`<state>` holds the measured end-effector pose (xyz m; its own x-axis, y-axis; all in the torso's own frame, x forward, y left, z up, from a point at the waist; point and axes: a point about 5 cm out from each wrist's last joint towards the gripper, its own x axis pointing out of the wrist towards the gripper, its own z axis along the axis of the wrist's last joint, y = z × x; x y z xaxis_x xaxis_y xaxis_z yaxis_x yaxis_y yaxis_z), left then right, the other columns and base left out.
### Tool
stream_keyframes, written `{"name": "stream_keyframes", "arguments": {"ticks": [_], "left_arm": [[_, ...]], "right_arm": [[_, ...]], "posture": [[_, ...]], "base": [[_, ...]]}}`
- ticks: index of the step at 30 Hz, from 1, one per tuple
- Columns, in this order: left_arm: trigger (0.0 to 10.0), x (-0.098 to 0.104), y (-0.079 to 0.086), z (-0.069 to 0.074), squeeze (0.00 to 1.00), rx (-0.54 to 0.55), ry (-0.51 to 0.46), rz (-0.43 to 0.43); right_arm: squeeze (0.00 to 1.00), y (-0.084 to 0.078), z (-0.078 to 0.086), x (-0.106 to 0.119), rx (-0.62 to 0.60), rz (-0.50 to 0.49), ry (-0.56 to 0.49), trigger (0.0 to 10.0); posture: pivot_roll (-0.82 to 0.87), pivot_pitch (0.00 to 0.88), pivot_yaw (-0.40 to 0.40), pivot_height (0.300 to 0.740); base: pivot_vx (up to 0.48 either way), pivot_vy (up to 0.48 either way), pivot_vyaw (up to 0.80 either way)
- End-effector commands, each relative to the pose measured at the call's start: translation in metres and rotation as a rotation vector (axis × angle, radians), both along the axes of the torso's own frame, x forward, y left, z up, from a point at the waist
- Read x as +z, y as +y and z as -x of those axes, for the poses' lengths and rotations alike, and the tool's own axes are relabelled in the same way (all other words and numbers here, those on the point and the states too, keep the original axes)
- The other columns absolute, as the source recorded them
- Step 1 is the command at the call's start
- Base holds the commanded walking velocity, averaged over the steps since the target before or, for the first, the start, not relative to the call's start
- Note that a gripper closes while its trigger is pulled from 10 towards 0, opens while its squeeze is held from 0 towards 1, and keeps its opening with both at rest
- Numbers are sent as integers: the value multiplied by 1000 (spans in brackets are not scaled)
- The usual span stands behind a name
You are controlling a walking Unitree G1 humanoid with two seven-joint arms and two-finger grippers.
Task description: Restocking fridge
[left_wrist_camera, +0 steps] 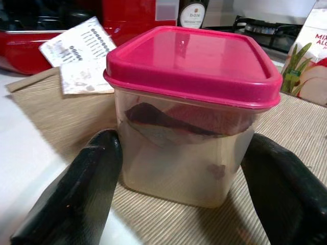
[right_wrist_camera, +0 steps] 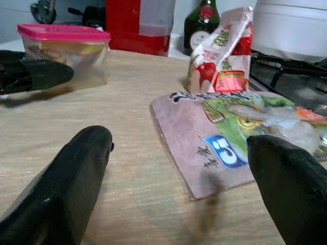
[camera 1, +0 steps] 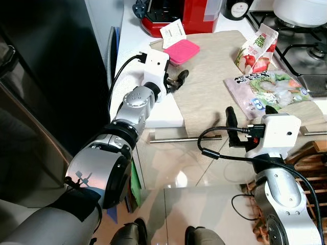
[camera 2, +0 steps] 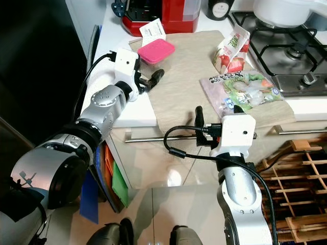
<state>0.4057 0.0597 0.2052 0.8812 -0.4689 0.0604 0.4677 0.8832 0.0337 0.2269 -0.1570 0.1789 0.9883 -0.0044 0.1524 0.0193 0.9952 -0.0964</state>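
The robot's left gripper needs to hold the tub by its narrower clear sides next, because the pink lid flares out wider than the gap between the gripper's fingers.
A clear tub with a pink lid and dark food inside stands on the beige mat at the counter's left. My left gripper is open just in front of it; in the left wrist view its fingers flank the tub on both sides. A flat frozen-food bag lies on the mat's right side, with a red and green carton standing behind it. My right gripper is open at the counter's front edge, level with the bag.
A red appliance, a paper card and a dark bottle stand at the back. The gas hob with a white pot is at right. A dark fridge stands left. A wooden rack sits below right.
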Motion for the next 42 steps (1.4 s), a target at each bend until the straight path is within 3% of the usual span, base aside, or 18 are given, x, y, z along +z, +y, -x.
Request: {"name": "stream_keyframes", "arguments": {"ticks": [1, 13, 17, 19, 23, 25, 29, 35, 38, 40, 41, 42], "left_arm": [[0, -1, -2, -1, 0, 13, 33, 14], [0, 6, -5, -1, 0, 2, 15, 66], [0, 16, -7, -1, 0, -22, -55, 69], [0, 32, -7, 0, 0, -56, -147, 125], [0, 44, -3, 1, 0, -70, -217, 153], [0, 65, 7, 2, 0, -79, -317, 175], [0, 78, 15, 6, 0, -73, -392, 184], [0, 69, 36, 27, 0, -35, -470, 156], [0, 53, 58, 48, 0, 40, -479, 127], [0, 42, 72, 64, 0, 95, -508, 54], [0, 42, 72, 64, 0, 95, -508, 54], [0, 30, 81, 77, 0, 131, -484, 29]], "right_arm": [[0, -4, 6, 3, -13, 14, 1, 10000], [0, -7, 1, -2, -19, 16, 28, 10000], [0, -7, -5, -4, -24, 6, 26, 10000], [0, -8, -14, -4, -29, -7, 14, 10000], [0, -9, -22, -3, -30, -11, -2, 10000], [0, -8, -42, 2, -11, -13, -43, 10000], [0, -5, -56, 5, 0, -20, -68, 10000], [0, 0, -65, 14, 1, -53, -143, 10000], [0, 2, -59, 18, -10, -67, -197, 10000], [0, -1, -55, 21, -51, -57, -243, 10000], [0, -1, -55, 21, -51, -57, -243, 10000], [0, -7, -52, 21, -113, -47, -264, 10000]], "posture": [[-368, 185, 26, 740], [-349, 162, 29, 740], [-326, 139, 34, 740], [-291, 110, 35, 740], [-259, 91, 32, 740], [-195, 48, 28, 740], [-151, 19, 31, 740], [-87, 0, 36, 740], [-60, 0, 32, 740], [-38, 0, 26, 740], [-38, 0, 26, 740], [-33, 0, 16, 740]], "base": [[0, 0, 0], [0, 0, 0], [0, 0, 0], [0, 0, 0], [0, 0, 0], [0, 0, 0], [0, 0, 0], [0, 0, 0], [0, 0, 0], [0, 0, 0], [0, 0, 0], [0, 0, 0]]}}
